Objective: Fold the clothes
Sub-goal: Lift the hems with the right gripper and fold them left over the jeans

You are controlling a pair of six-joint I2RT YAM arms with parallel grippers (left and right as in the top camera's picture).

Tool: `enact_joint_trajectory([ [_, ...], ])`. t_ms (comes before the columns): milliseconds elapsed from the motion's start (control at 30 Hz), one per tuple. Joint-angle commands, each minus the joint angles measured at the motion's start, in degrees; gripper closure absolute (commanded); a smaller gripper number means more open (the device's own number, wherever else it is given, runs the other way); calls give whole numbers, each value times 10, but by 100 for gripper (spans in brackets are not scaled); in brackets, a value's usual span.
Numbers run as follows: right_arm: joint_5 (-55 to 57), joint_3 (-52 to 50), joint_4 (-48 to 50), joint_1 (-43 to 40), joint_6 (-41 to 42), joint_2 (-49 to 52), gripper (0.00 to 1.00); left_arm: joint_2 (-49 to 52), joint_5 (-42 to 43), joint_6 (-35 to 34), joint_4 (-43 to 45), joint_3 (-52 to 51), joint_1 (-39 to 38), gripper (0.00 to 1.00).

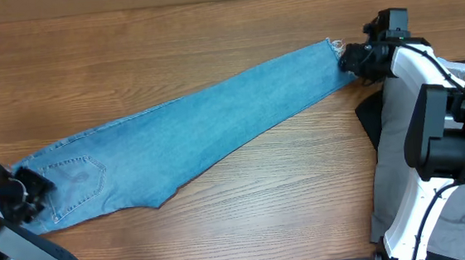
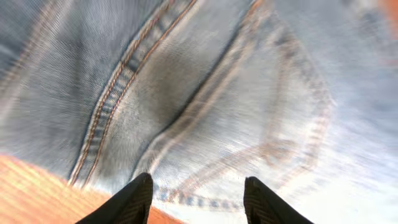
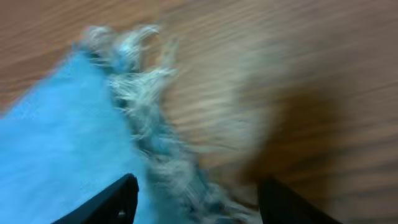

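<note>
My right gripper is going to grab the frayed ankle hem (image 1: 336, 47) of the jeans next, to fold the legs of the jeans onto the waist.
The light-blue jeans (image 1: 198, 120) lie folded lengthwise in a long strip across the table, waist with patch pocket at lower left, frayed ankle hem (image 1: 336, 47) at upper right. My left gripper (image 1: 31, 189) is open at the waist end; the left wrist view shows its fingers (image 2: 198, 196) spread over the waistband edge below the pocket (image 2: 249, 118). My right gripper (image 1: 350, 58) is open at the hem; the right wrist view shows its fingers (image 3: 196, 202) straddling the frayed hem (image 3: 140, 99).
Grey trousers (image 1: 400, 142) and a black cloth (image 1: 371, 119) lie piled at the right edge under the right arm. The wooden table (image 1: 208, 32) stretches above and below the jeans.
</note>
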Motion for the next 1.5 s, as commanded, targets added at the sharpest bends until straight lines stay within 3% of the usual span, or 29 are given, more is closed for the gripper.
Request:
enact_joint_trajectory([
  [0,-63,-5,-5,0,-19,25,36,-5,33,22,-44,76,-4,52],
  [67,-71,-5,-5,1,-20,28,41,-7,51,32,-71,106,-4,53],
  [100,-81,-5,-5,2,-20,29,48,-9,59,38,-84,120,-4,53],
  [200,-124,-5,-8,2,-24,29,79,-17,65,43,-110,153,-4,53],
  [400,-143,0,-18,-5,-21,26,96,-51,87,45,-131,190,-4,53],
  [700,-161,65,-68,-68,11,-55,96,-123,125,45,-134,198,-4,46],
  [1067,-164,236,-203,-146,35,-179,96,-203,201,56,-149,206,-4,42],
  [1267,-167,290,-277,-55,44,-217,96,-218,209,53,-197,275,-4,41],
  [1467,-154,290,-319,113,44,-221,96,-219,210,53,-227,324,-4,41],
])
